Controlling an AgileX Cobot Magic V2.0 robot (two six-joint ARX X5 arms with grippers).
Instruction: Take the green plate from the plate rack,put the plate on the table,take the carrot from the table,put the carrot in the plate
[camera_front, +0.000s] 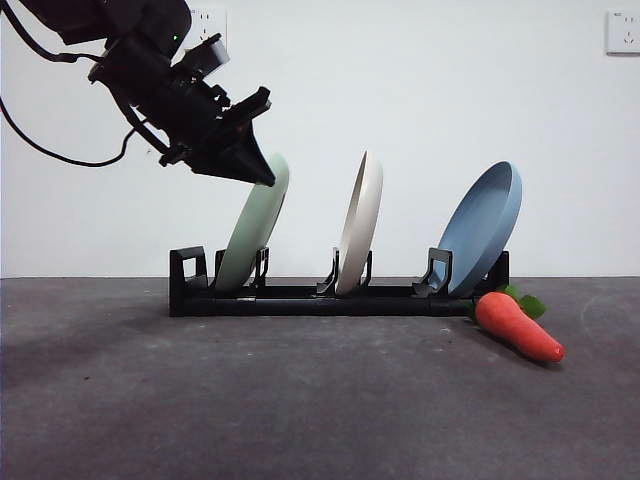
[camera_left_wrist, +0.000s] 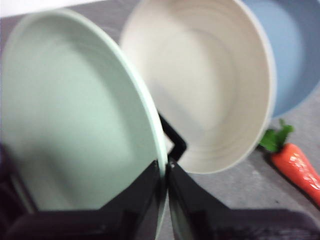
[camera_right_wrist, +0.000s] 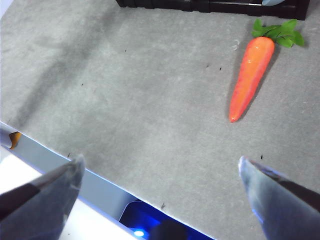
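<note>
I will next use my right gripper to grab the thick end of the carrot (camera_front: 518, 326), below its leaves, and put the carrot in the green plate (camera_front: 250, 230).
The green plate (camera_front: 250, 230) stands in the left slot of the black plate rack (camera_front: 300, 298), leaning to the right. My left gripper (camera_front: 265, 175) comes down from the upper left and is shut on the plate's top rim; the left wrist view shows its jaws (camera_left_wrist: 166, 167) pinching the rim of the green plate (camera_left_wrist: 75, 125). The carrot (camera_front: 518, 326) lies on the table (camera_front: 300, 400) by the rack's right end. My right gripper (camera_right_wrist: 160, 170) is open and empty, hovering over the table some way from the carrot (camera_right_wrist: 251, 75).
A cream-white plate (camera_front: 360, 220) stands in the rack's middle slot and a blue plate (camera_front: 485, 225) in the right one. The table's front edge runs close under the right gripper. A white wall stands behind the rack.
</note>
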